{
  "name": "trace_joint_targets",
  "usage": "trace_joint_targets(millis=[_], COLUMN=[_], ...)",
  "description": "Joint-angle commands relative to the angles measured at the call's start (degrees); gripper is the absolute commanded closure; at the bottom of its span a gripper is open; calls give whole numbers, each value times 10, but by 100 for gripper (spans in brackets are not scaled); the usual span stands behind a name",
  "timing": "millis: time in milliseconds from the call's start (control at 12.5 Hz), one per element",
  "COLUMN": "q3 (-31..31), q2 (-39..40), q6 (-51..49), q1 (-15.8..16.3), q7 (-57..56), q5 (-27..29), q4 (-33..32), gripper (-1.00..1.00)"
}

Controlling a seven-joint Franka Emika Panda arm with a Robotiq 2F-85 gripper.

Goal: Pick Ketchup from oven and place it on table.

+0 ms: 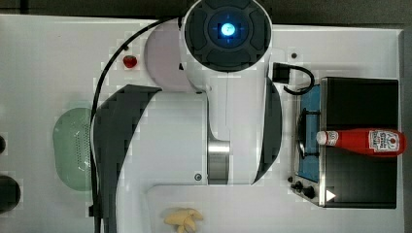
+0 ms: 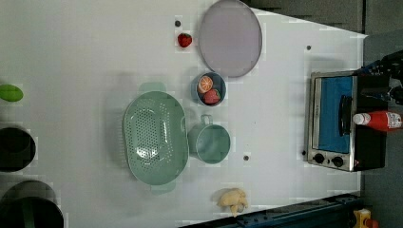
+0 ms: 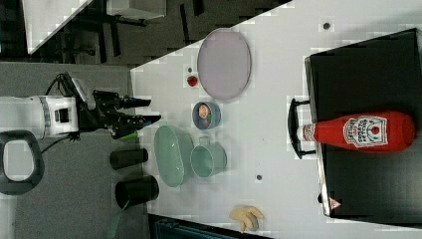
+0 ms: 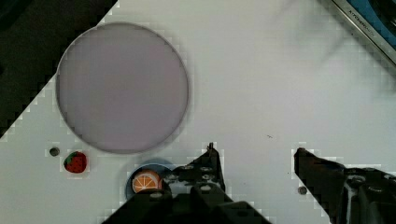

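Note:
My gripper picks up the red Ketchup bottle by its labeled body (image 2: 384, 119) next, to bring the bottle from the oven to the white table.
The Ketchup (image 1: 362, 141) (image 2: 380, 120) (image 3: 366, 131), a red squeeze bottle with a white cap, lies on its side on the oven's black top. Its cap points toward the oven's front and overhangs the bar handle. The oven (image 1: 359, 97) (image 2: 332, 118) (image 3: 368, 74) stands at the top view's right on the white table (image 1: 48, 58) (image 2: 71, 57) (image 3: 278, 99). My gripper (image 3: 152, 110) (image 4: 257, 158) hangs high above the table, far from the oven, over a bare spot between the blue bowl and the oven. It is open with nothing between its fingers (image 4: 210, 165).
A lilac plate (image 2: 230, 38) (image 4: 121, 86), a strawberry (image 2: 185, 40) (image 4: 75, 162) and a blue bowl of fruit (image 2: 211, 89) lie mid-table. A green colander (image 2: 154, 137), a green cup (image 2: 211, 141), a pale banana bunch (image 2: 233, 199) and black cylinders (image 3: 132, 174) sit nearby.

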Motion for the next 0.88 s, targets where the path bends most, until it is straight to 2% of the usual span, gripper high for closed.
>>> trace_joint_targets(millis=[80,160,240,560,880], q3=[-2,-2,-6,-50,-153], q2=[-236,-236,-234,-208,-140], q6=[-195,-195,-193,-151,-66], q1=[-13,-13,-15,-26,-34], q7=[-13,-13,-13,-13,-13], q5=[23,23,21,20,19], q4=[-86,-86,-87,-87,-87], gripper=[-48,-85,-100,-100,-100])
